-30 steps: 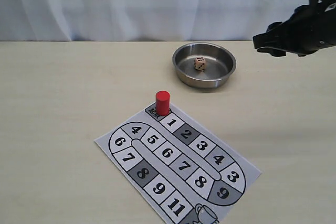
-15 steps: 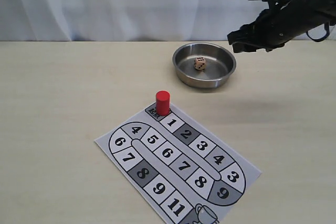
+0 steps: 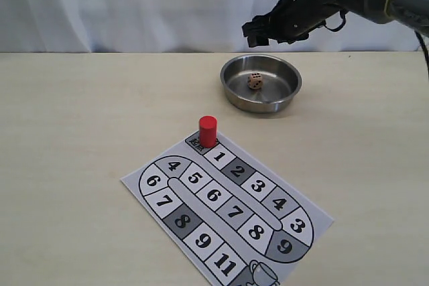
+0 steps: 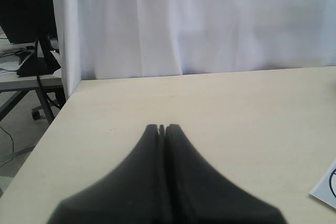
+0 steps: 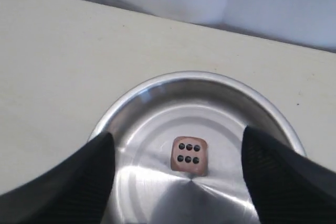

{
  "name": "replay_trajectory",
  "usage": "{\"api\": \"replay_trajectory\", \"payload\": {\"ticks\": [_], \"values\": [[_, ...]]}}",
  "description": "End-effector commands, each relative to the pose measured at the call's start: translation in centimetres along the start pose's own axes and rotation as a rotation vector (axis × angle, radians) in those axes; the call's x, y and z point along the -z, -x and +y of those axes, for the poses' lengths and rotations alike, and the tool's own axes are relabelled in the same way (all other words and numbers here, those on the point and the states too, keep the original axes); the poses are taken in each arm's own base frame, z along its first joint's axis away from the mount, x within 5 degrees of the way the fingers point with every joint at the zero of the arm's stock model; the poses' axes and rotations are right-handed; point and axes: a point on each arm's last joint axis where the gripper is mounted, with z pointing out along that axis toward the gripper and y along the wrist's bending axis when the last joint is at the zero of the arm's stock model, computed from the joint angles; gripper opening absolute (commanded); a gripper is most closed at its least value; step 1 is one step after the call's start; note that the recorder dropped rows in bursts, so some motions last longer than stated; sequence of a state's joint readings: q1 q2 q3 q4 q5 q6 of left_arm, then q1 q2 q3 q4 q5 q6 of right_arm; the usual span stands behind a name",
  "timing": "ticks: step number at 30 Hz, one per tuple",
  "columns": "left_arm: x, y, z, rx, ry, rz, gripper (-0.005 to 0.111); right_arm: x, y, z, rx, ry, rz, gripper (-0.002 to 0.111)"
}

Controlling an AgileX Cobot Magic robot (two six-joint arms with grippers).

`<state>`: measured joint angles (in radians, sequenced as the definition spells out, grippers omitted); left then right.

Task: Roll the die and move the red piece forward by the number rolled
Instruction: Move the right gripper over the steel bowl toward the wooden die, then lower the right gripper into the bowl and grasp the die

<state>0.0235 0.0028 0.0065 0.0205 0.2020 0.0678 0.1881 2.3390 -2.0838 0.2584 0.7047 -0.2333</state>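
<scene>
Next, my right gripper grabs the tan die by its opposite sides, to roll it for the red piece's (image 3: 208, 132) move.
The tan die (image 3: 255, 81) lies in the steel bowl (image 3: 289, 92) at the back of the table. In the right wrist view the die (image 5: 189, 155) shows six pips on top, inside the bowl (image 5: 131, 114). My right gripper (image 3: 258, 31) hangs open above the bowl's far rim, and in its own view the right gripper (image 5: 177, 153) has one finger on each side of the die, well apart from it. The red piece (image 3: 208, 131) stands upright on the start square of the board (image 3: 154, 199). My left gripper (image 4: 162, 127) is shut with nothing in it over bare table.
The numbered paper board runs from the centre toward the front right of the table. A white curtain (image 3: 134, 5) hangs behind the table. The left wrist view shows the table's edge (image 4: 47, 129) with a desk and cables beyond it.
My right arm has swung in from the right edge to above the bowl's far rim. The die, the red piece and the board have not moved.
</scene>
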Motion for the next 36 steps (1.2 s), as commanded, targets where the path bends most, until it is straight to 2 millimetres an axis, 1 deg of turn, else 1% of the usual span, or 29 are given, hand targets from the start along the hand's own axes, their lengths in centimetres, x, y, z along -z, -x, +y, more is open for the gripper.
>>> {"api": "replay_trajectory", "payload": {"ticks": [1, 3, 6, 9, 18, 21, 25, 29, 36], "values": [[0.1, 0.4, 0.0, 0.012, -0.001, -0.026, 0.0, -2.4, 0.4, -0.4, -0.024, -0.006, 0.017, 0.065], [0.1, 0.4, 0.0, 0.012, -0.001, -0.026, 0.0, -3.9, 0.0, -0.7, -0.024, -0.005, 0.021, 0.065], [0.1, 0.4, 0.0, 0.012, -0.001, -0.026, 0.0, -5.2, -0.8, -0.9, -0.028, -0.005, 0.042, 0.065], [0.1, 0.4, 0.0, 0.012, -0.001, -0.026, 0.0, -6.0, -1.5, -0.7, -0.054, 0.022, 0.079, 0.065], [0.1, 0.4, 0.0, 0.012, -0.001, -0.023, 0.0, -6.1, -1.7, -0.5, -0.08, 0.049, 0.092, 0.065], [0.1, 0.4, 0.0, 0.012, -0.001, -0.023, 0.0, -6.6, -1.9, -0.6, -0.082, 0.045, 0.085, 0.065], [0.1, 0.4, 0.0, 0.012, -0.001, -0.023, 0.0, -7.8, -2.7, -0.8, -0.087, 0.04, 0.086, 0.065], [0.1, 0.4, 0.0, 0.012, -0.001, -0.023, 0.0, -8.5, -3.0, -1.0, -0.092, 0.035, 0.077, 0.065], [0.1, 0.4, 0.0, 0.012, -0.001, -0.023, 0.0, -8.8, -3.2, -1.1, -0.088, 0.028, 0.074, 0.065]]}}
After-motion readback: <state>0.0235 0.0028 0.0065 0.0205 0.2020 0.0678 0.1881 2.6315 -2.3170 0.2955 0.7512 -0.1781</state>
